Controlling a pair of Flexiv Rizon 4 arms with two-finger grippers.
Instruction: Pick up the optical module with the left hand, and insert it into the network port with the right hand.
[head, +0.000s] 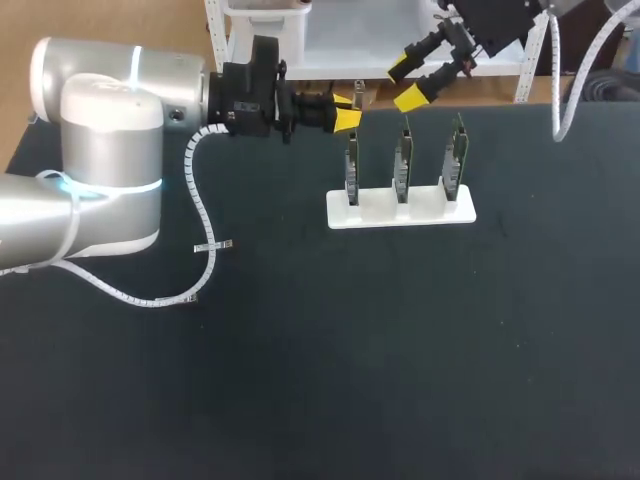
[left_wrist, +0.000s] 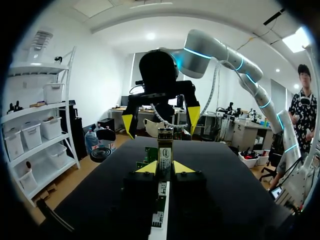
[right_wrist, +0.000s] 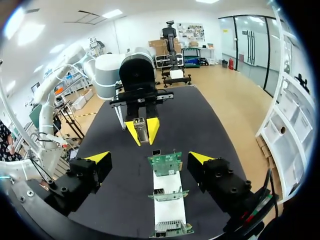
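Note:
The left gripper's yellow fingers cover one end of the optical module, so the right gripper should next grab the module by its bare protruding end.
The optical module, a small metal block with a label, is clamped between the yellow tips of my left gripper and points upward. In the head view my left gripper hovers just behind the left end of the white stand, which carries three upright green boards. Farther back and higher, my right gripper hangs open and empty. In the right wrist view its fingers straddle the farthest board, facing the left gripper and the module.
The black table stretches in front of the stand. My left arm's white spiral cable droops onto the table at the left. The stand lies under and ahead of the left gripper.

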